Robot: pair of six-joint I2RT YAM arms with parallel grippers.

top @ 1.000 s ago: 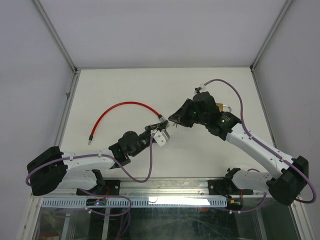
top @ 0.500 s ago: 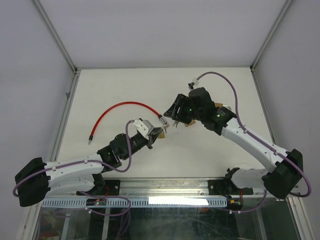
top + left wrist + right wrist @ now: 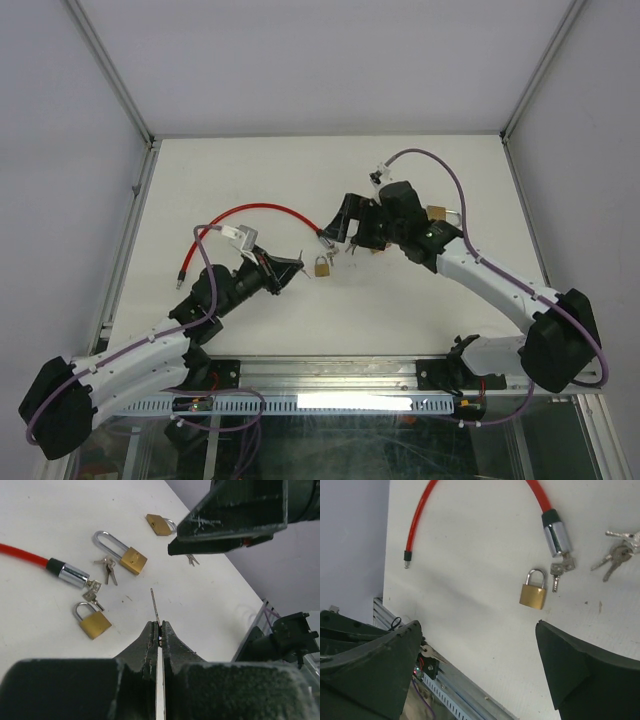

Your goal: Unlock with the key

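Observation:
I will grip the small brass padlock by the sides of its body (image 3: 322, 270) (image 3: 533, 596) next with my right gripper. The keyhole and the shackle then stay free to unlock.
My left gripper (image 3: 159, 625) is shut on a thin key (image 3: 155, 604), whose blade sticks out edge-on beyond the fingertips. In the top view the left gripper (image 3: 290, 268) sits just left of a small brass padlock (image 3: 322, 266) that lies flat on the table with its shackle closed. The same padlock (image 3: 95, 623) (image 3: 534, 593) lies apart from both grippers. My right gripper (image 3: 340, 226) (image 3: 479, 626) hangs open above the table, up and to the right of the padlock, with nothing between its fingers (image 3: 230, 525).
A red cable lock (image 3: 255, 211) (image 3: 415, 520) curves across the table, a key in its metal head (image 3: 73, 575). A long-shackle padlock (image 3: 125, 555), another padlock (image 3: 160, 524) and a loose key bunch (image 3: 618, 553) lie nearby. The table's front rail (image 3: 465, 700) is close.
The right gripper has opened wide, and the small padlock now lies on the table. The left arm has pulled back to the left with the key.

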